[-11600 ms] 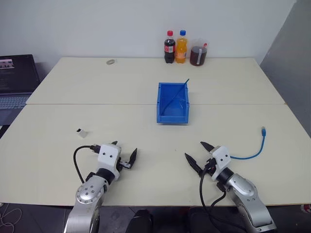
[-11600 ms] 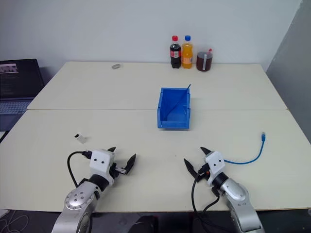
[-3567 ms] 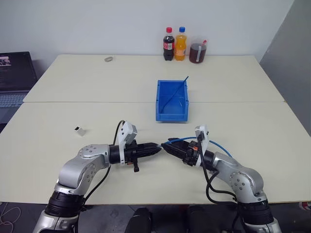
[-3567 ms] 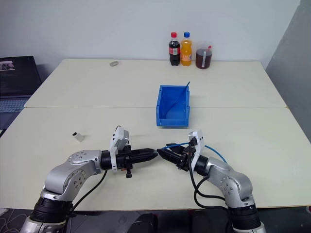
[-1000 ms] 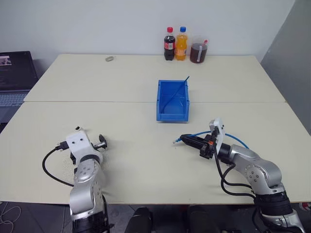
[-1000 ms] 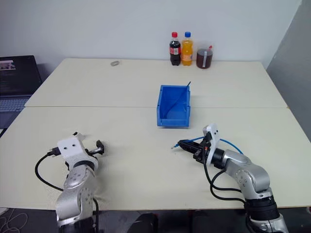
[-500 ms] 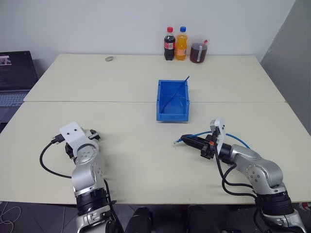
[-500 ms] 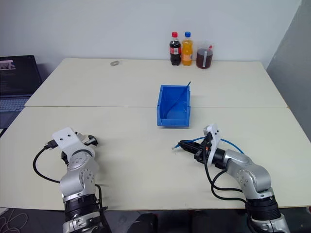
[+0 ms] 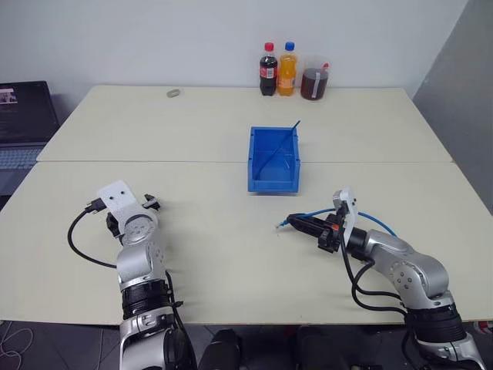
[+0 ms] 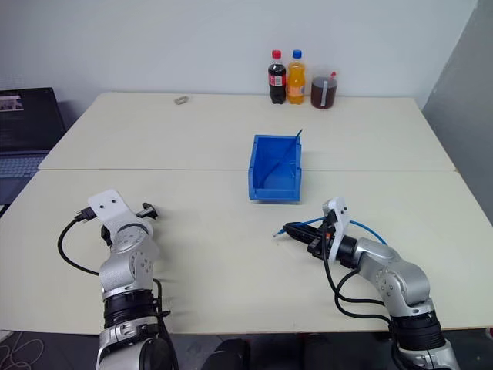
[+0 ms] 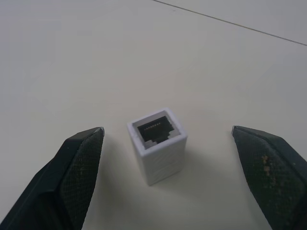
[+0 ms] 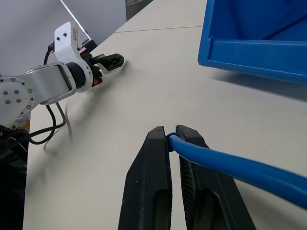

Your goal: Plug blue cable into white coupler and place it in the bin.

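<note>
My left gripper grabs the white coupler's flat sides next, since the coupler's dark socket [image 11: 156, 130] opens upward between them.
The white coupler [image 11: 158, 151] stands on the table with its dark socket facing up. My left gripper [image 11: 166, 130] is open, one fingertip on each side of the coupler and neither touching it. In the head views, the left gripper [image 9: 150, 203] sits at the table's left. My right gripper [image 9: 293, 221] hovers at the right front, shut on the blue cable [image 9: 371, 220] close to its plug end; the cord arcs back past the wrist. The right wrist view shows the cable [image 12: 230, 165] pinched between the fingers [image 12: 153, 158]. The bin [image 9: 273, 185] stands mid-table.
A dark-blue rod [image 9: 283, 144] leans inside the bin. Two bottles [image 9: 268, 73] and a cup [image 9: 314, 83] stand at the far edge, with a small grey ring [image 9: 175, 94] to their left. A laptop [image 9: 23, 123] lies off the left side.
My left arm has reached forward and a little left across the table, turning as it went. The right arm and the cable have kept still.
</note>
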